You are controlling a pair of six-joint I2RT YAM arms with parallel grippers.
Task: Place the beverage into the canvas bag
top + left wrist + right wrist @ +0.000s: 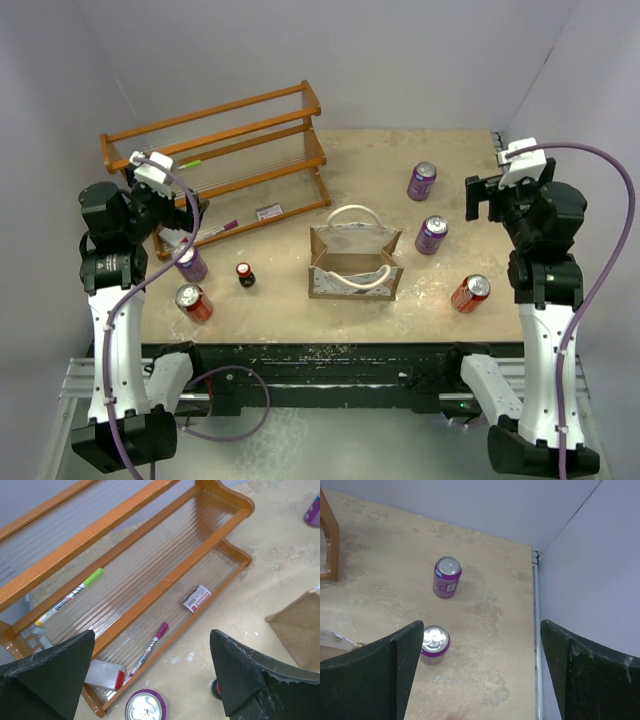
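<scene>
The robot's right gripper will next grab the purple can beside the bag by its sides, so the can's base stays free to go into the bag.
The tan canvas bag (355, 262) stands open at the table's middle, its white rope handles up; its corner shows in the left wrist view (300, 625). Purple cans stand at the back right (421, 181), right of the bag (431, 235) and front left (190, 263). Red cans sit at the front left (194, 302) and front right (470, 293). My left gripper (172, 222) is open and empty above the front-left purple can (145, 706). My right gripper (484, 198) is open and empty, right of the two purple cans (447, 576) (435, 644).
A wooden three-tier rack (220, 150) fills the back left, holding markers (149, 650), a small white box (105, 674) and a label pack (196, 598). A small dark bottle (245, 275) stands left of the bag. Walls close the back and right sides.
</scene>
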